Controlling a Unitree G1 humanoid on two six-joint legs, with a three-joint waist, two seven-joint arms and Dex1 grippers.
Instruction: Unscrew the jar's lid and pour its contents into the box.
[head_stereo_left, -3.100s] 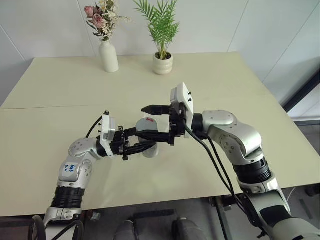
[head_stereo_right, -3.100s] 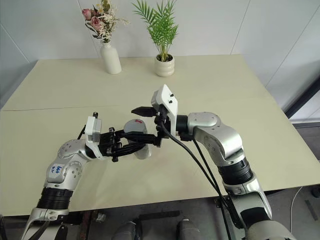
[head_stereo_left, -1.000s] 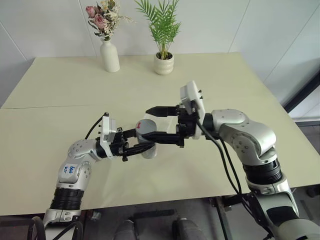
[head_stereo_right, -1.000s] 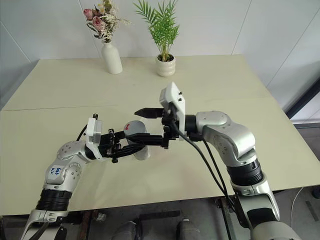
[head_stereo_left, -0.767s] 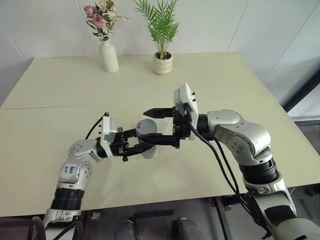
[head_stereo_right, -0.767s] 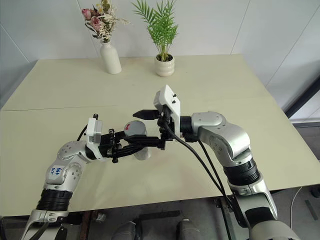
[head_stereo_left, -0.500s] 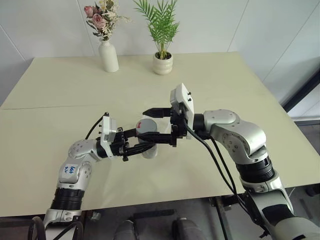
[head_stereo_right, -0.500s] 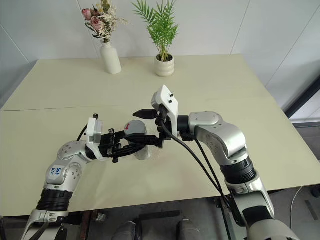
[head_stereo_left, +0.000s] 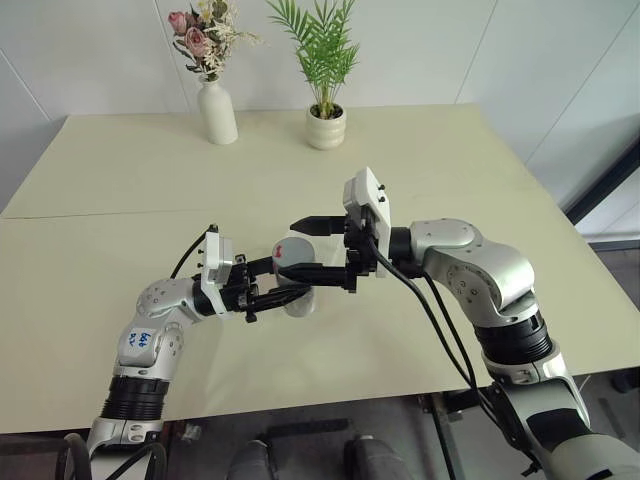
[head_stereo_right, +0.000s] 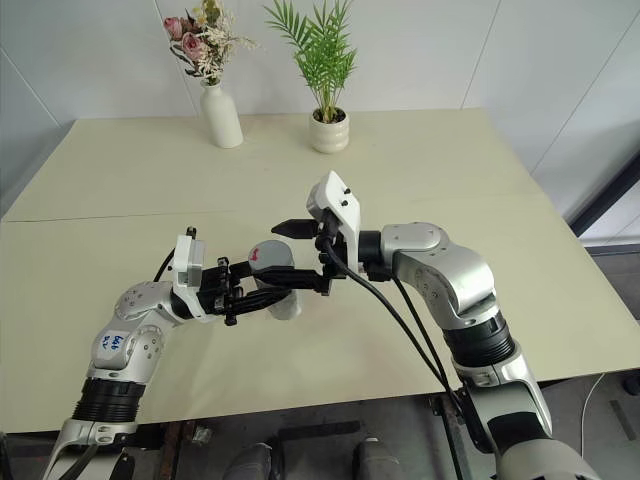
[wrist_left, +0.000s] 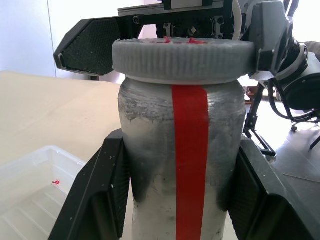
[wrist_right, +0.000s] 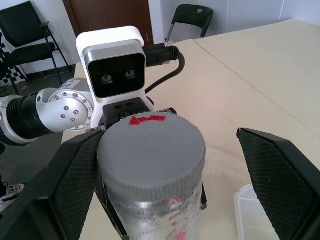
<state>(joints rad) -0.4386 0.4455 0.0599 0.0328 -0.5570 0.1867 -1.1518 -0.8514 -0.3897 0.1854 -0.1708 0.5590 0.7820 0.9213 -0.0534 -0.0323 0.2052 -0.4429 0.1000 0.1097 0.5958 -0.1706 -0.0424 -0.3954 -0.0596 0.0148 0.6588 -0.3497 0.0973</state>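
My right gripper's fingers are next to the lid's ribbed edge (wrist_right: 154, 187) above the jar (wrist_right: 162, 220). My right gripper should close on the lid now.
My left gripper (head_stereo_left: 284, 280) is shut on the jar (wrist_left: 150, 165), a cloudy cylinder with a red stripe, and holds it above the table. The grey ribbed lid (wrist_right: 150, 145) sits on the jar and has a red mark on top. My right gripper (head_stereo_left: 296, 250) is open, with one finger on each side of the lid (head_stereo_left: 290, 250). In the right wrist view one finger (wrist_right: 75, 180) lies close beside the lid and the other (wrist_right: 280, 175) stands well apart. The clear box (wrist_left: 30, 190) lies on the table below the jar. The contents are hidden behind the jar's cloudy wall.
A white vase with flowers (head_stereo_left: 218, 110) and a potted plant (head_stereo_left: 326, 125) stand at the table's far edge. A small red speck (wrist_left: 56, 182) lies in the box. The cream table (head_stereo_left: 120, 170) spreads wide on both sides.
The right forearm has swung slightly to the left, and its open fingers have stayed around the lid. The left gripper and the jar have kept still.
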